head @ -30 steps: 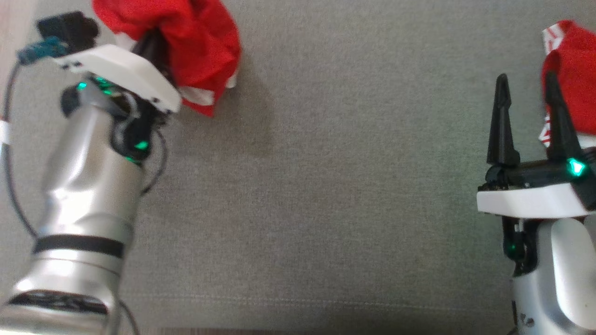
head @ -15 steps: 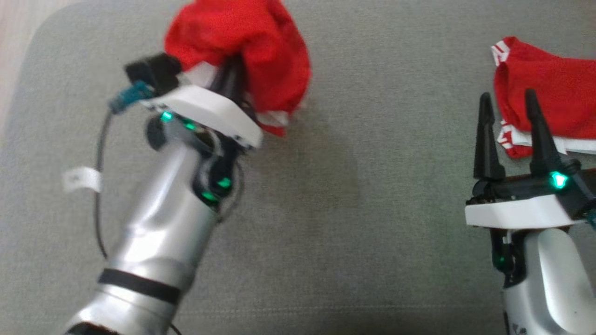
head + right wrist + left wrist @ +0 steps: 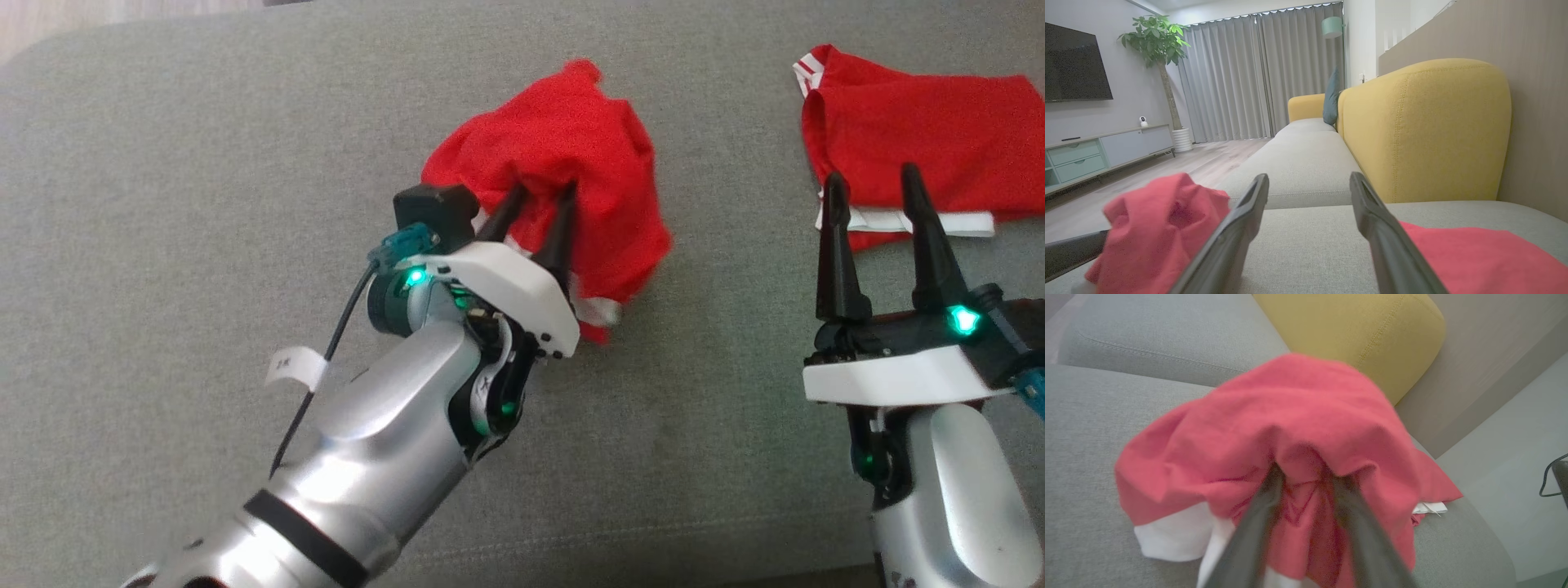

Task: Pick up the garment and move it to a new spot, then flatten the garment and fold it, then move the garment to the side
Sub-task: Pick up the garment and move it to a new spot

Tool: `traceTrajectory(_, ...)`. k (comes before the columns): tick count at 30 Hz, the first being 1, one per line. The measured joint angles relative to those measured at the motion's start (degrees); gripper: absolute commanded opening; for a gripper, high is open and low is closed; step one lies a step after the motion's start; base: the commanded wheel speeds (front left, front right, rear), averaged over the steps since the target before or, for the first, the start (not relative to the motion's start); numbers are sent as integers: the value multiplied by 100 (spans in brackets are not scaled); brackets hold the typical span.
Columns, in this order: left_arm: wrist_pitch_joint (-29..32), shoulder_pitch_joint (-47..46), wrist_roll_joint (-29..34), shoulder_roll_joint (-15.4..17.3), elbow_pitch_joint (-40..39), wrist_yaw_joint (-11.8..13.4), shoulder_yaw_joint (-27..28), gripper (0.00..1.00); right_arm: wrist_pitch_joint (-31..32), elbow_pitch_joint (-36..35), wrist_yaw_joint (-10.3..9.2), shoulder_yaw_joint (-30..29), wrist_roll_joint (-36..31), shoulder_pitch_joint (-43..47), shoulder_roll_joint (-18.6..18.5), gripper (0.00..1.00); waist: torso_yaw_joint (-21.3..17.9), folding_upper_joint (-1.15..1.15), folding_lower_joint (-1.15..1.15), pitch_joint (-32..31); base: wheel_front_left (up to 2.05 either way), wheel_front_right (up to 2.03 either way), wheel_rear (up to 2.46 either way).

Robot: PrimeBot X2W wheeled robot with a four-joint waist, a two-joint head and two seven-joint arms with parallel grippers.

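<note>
My right gripper is to grab the white-trimmed hem (image 3: 598,309) of the bunched red garment (image 3: 563,139) next. This will spread the garment flat for folding.
A bunched red garment (image 3: 563,139) with white trim lies on the grey sofa seat (image 3: 204,204). My left gripper (image 3: 545,189) is open, its two fingertips apart and pushed into the cloth's near side. In the left wrist view the garment (image 3: 1290,428) drapes over my left gripper (image 3: 1306,471), hiding the tips. My right gripper (image 3: 872,173) stands open and empty, just short of a second red garment (image 3: 922,131) lying flatter at the far right. In the right wrist view my right gripper (image 3: 1308,175) points along the seat, with the bunched garment (image 3: 1155,228) to its left.
A yellow backrest cushion (image 3: 1425,130) runs behind the seat, also yellow backrest cushion (image 3: 1355,330). The seat's front seam (image 3: 653,535) is near me. Wooden floor (image 3: 1208,159), a low cabinet (image 3: 1106,151) and a potted plant (image 3: 1155,41) lie beyond the sofa's far end.
The head camera has shifted, so the whole picture moved. My left gripper's fingers, shut on the garment before, now stand apart. The right gripper stays open.
</note>
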Motion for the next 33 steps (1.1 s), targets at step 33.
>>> traceTrajectory(33,-51,2787,3364,888,-2074,-635,3279,100,-1,240,0,-152,-87,367,2,100,731,0,0,-394,0,0,0)
